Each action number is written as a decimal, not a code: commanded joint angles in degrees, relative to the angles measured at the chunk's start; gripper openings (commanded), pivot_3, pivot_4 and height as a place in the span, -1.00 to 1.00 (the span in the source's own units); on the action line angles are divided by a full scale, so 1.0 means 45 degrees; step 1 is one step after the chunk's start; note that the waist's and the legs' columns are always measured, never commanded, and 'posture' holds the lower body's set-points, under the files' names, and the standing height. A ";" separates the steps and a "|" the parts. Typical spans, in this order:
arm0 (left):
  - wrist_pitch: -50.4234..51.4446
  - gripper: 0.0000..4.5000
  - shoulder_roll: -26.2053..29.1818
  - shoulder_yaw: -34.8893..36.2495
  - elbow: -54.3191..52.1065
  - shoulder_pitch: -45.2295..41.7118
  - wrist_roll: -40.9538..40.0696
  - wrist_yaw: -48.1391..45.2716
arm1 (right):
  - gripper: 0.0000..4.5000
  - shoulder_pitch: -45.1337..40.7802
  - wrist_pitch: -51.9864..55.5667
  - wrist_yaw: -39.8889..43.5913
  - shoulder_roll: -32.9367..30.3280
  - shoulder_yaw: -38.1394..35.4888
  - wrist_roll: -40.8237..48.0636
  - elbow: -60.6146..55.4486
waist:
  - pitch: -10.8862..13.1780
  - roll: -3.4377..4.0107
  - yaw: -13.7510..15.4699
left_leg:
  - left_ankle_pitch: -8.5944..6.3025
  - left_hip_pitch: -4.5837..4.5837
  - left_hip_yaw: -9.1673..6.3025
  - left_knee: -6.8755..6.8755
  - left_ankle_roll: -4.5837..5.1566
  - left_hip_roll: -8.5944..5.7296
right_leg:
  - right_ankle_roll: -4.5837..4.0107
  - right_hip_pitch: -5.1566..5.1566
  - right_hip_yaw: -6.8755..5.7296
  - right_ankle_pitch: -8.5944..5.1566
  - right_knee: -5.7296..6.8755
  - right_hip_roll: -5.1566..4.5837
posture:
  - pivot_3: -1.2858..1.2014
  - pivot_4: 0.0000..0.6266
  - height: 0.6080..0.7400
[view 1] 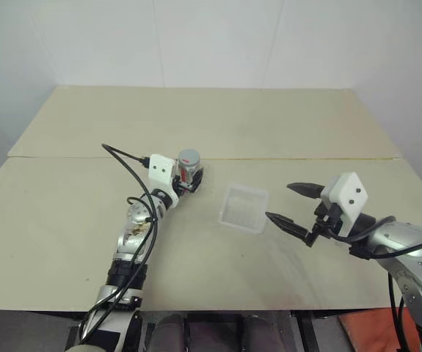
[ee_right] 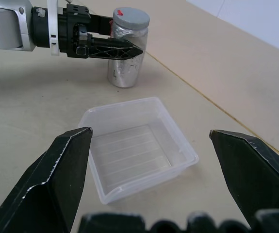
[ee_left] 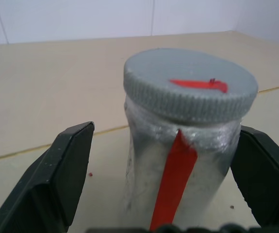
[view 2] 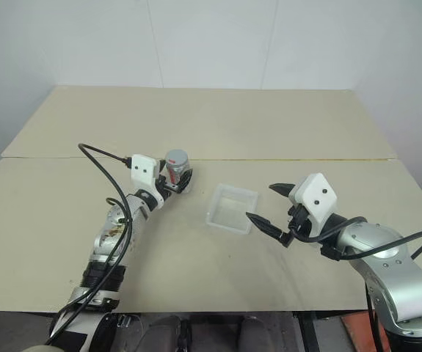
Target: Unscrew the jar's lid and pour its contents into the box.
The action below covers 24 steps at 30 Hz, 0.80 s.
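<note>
My fingers are around the silvery jar body (ee_left: 178,170), below the ribbed lid (ee_left: 190,87). I need to close my left gripper now. Closing now would hold the jar.
The jar (view 1: 188,168) stands upright on the table, silvery with a red strip down its side. Its grey ribbed lid (ee_left: 190,90) is on top and bears a red mark. My left gripper (view 1: 188,180) is open, one finger on each side of the jar body, and a gap shows beside the fingers (ee_left: 57,179). The contents are hidden inside the jar. The box (view 1: 244,208), a clear shallow tray, lies to the right of the jar with nothing in it. My right gripper (view 1: 279,201) is open just right of the box, pointing at it.
The beige table (view 1: 64,220) is made of two boards with a seam running behind the jar. A black cable (view 1: 133,176) loops over my left forearm. A white wall rises behind the far edge.
</note>
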 commanded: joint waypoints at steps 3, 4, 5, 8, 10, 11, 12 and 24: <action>-0.1008 0.99 -0.0062 -0.0030 0.0766 -0.0702 0.0211 -0.0063 | 1.00 -0.0024 -0.0242 -0.0098 -0.0033 -0.0405 0.0129 -0.0509 | 0.0000 -0.0001 -0.0001 | 0.0000 -0.0001 -0.0001 0.0000 0.0000 0.0000 | 0.0000 -0.0001 -0.0002 0.0000 0.0000 0.0000 | 0.03 -0.52 1.00; -0.1128 0.99 -0.0054 -0.0048 0.0908 -0.0772 0.0244 -0.0073 | 1.00 -0.0019 -0.0243 -0.0100 -0.0035 -0.0409 0.0133 -0.0520 | 0.0000 -0.0001 -0.0001 | 0.0000 -0.0002 -0.0001 0.0000 0.0000 0.0000 | 0.0000 0.0000 -0.0002 0.0000 -0.0001 0.0000 | 0.03 -0.52 1.00; -0.1254 0.99 -0.0044 -0.0074 0.1027 -0.0826 0.0307 -0.0062 | 1.00 -0.0019 -0.0239 -0.0104 -0.0034 -0.0413 0.0139 -0.0526 | 0.0001 -0.0001 -0.0001 | 0.0000 -0.0003 -0.0001 0.0000 0.0000 0.0000 | 0.0001 0.0000 -0.0002 0.0000 -0.0002 0.0000 | 0.03 -0.52 1.00; -0.1970 0.73 0.0019 -0.0258 0.1373 -0.0836 0.0659 -0.0157 | 1.00 -0.0036 -0.0205 -0.0160 -0.0001 -0.0420 0.0168 -0.0559 | 0.0001 -0.0001 -0.0001 | 0.0000 -0.0005 -0.0001 -0.0001 0.0000 0.0000 | 0.0001 -0.0001 -0.0004 0.0000 -0.0004 0.0000 | 0.03 -0.52 1.00; -0.2264 0.47 -0.0012 -0.0299 0.1487 -0.0798 0.0763 -0.0146 | 1.00 -0.0028 -0.0201 -0.0178 0.0004 -0.0424 0.0181 -0.0584 | 0.0001 -0.0002 0.0000 | 0.0000 -0.0007 -0.0001 0.0000 0.0000 0.0000 | 0.0001 -0.0001 -0.0006 0.0000 -0.0003 0.0000 | 0.03 -0.52 1.00; -0.2367 0.32 -0.0008 -0.0380 0.1458 -0.0734 0.0794 -0.0224 | 1.00 -0.0026 -0.0205 -0.0192 0.0014 -0.0435 0.0191 -0.0592 | 0.0001 -0.0002 0.0000 | 0.0000 -0.0005 -0.0002 0.0000 0.0000 0.0000 | 0.0001 -0.0001 -0.0006 0.0001 -0.0002 0.0000 | 0.03 -0.52 1.00; -0.2436 0.19 -0.0010 -0.0434 0.1442 -0.0689 0.0809 -0.0264 | 1.00 -0.0025 -0.0210 -0.0208 0.0025 -0.0443 0.0197 -0.0597 | 0.0002 -0.0002 -0.0001 | 0.0000 -0.0005 -0.0001 0.0000 0.0000 0.0000 | 0.0001 -0.0001 -0.0005 0.0001 -0.0002 -0.0001 | 0.03 -0.52 1.00; -0.0984 -0.11 0.1428 0.0213 -0.0076 -0.0581 -0.1093 -0.2971 | 1.00 -0.1059 -0.0135 -0.0293 0.0224 -0.0128 0.0333 -0.0500 | 0.0003 -0.0002 -0.0100 | 0.0003 -0.0005 -0.0001 -0.0001 -0.0005 0.0008 | 0.0001 -0.0015 -0.0003 0.0001 0.0012 0.0005 | 0.03 -0.52 1.00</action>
